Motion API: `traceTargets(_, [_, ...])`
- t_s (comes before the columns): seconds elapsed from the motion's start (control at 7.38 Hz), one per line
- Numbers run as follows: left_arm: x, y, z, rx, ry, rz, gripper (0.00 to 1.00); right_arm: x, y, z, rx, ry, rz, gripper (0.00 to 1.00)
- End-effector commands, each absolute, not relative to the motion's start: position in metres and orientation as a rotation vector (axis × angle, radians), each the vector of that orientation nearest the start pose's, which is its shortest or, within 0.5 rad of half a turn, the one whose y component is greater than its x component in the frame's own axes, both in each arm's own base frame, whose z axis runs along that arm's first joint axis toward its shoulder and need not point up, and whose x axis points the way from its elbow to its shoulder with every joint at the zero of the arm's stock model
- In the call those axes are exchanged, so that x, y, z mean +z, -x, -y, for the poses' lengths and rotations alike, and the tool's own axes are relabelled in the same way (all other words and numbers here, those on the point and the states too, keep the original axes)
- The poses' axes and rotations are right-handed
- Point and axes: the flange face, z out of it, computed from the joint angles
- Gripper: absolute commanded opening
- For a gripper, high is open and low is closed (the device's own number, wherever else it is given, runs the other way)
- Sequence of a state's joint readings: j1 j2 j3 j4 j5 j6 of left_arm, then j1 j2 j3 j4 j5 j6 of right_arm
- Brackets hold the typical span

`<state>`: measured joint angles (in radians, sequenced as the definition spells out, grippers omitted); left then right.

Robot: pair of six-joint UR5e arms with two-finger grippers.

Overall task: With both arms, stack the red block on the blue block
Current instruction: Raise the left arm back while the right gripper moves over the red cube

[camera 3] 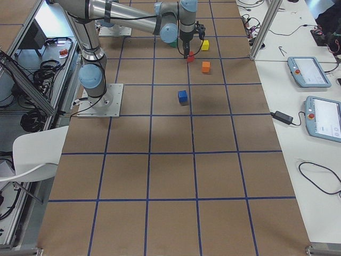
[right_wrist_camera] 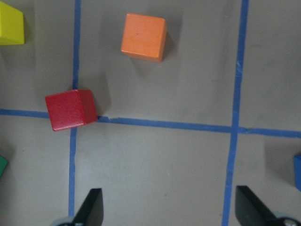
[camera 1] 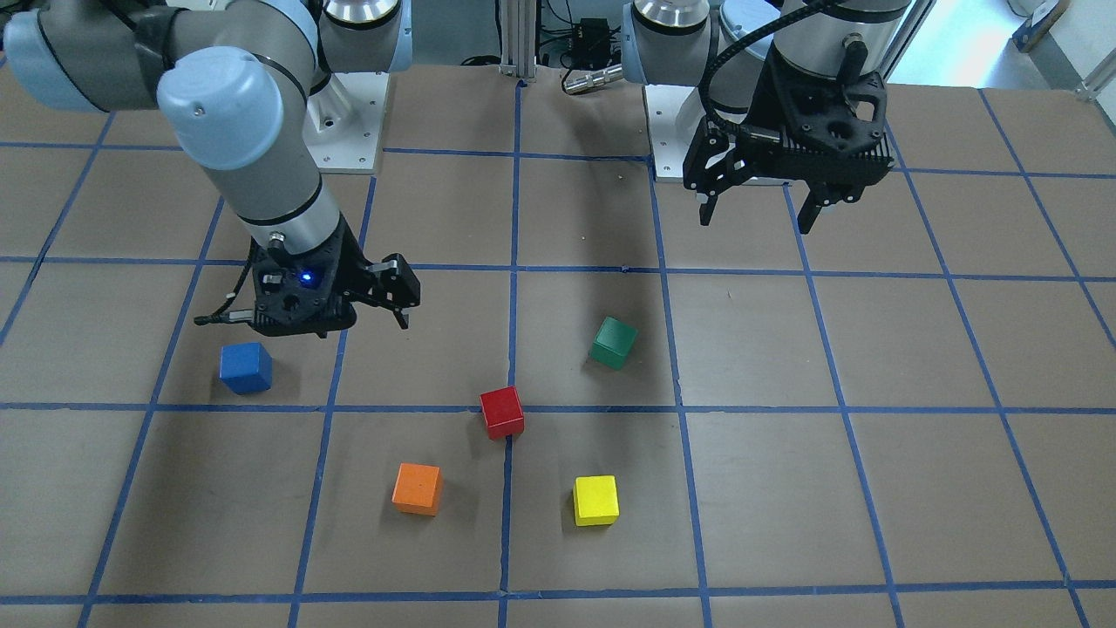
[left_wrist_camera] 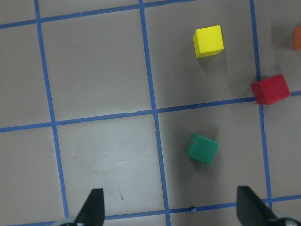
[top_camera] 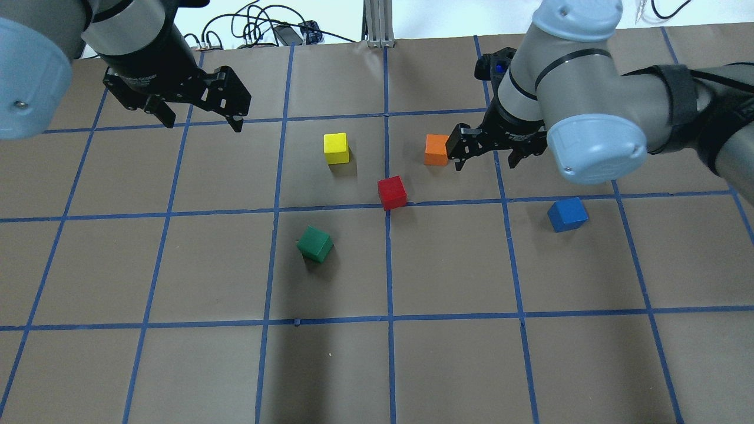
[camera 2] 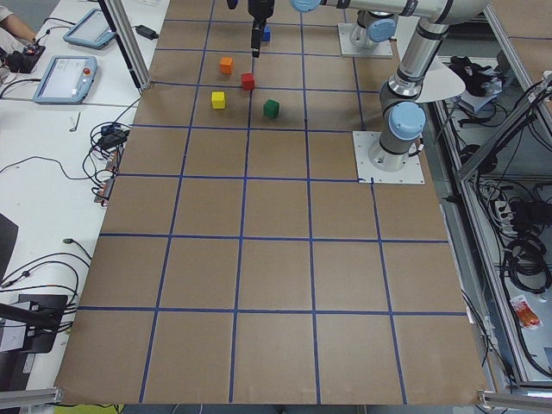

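The robot's right hand should grab the red block [camera 1: 501,412] next by two opposite sides, and then stack it on the blue block [camera 1: 246,367].
The red block [camera 1: 501,412] lies on the table near the middle, on a blue tape line; it also shows in the overhead view [top_camera: 392,192] and both wrist views [left_wrist_camera: 270,89] [right_wrist_camera: 70,109]. The blue block [camera 1: 246,367] lies alone on the robot's right side [top_camera: 567,214]. My right gripper [top_camera: 486,162] is open and empty, held above the table between the orange cube and the blue block; the red block is off to one side of it. My left gripper [top_camera: 204,126] is open and empty, held high and well away from the blocks [camera 1: 756,223].
An orange cube [top_camera: 436,149] sits close by the right gripper. A yellow cube [top_camera: 336,148] and a green cube [top_camera: 314,244] lie near the red block. The brown table [top_camera: 177,365] carries a blue tape grid.
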<state>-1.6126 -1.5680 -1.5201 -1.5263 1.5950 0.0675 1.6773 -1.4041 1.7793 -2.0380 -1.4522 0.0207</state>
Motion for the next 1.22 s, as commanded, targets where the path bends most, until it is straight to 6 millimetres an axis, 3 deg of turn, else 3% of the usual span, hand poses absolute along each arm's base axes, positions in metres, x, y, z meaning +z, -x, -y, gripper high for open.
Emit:
traceTargets(0.0, [0.517, 0.154, 0.500, -0.173, -0.182, -3.128, 1.00, 0.311, -0.249, 0.538, -0.199, 0.261, -2.988, 1.00])
traceTargets(0.14, [0.522, 0.152, 0.494, -0.192, -0.204, -3.126, 1.00, 0.294, -0.252, 0.546, -0.208, 0.266, -2.987, 1.00])
traceTargets(0.41, [0.522, 0.150, 0.496, -0.189, -0.223, -3.120, 1.00, 0.266, -0.285, 0.544, -0.214, 0.351, -2.974, 1.00])
traceTargets(1.08, [0.520, 0.145, 0.495, -0.170, -0.229, -3.116, 1.00, 0.218, -0.317, 0.545, -0.222, 0.422, -2.954, 1.00])
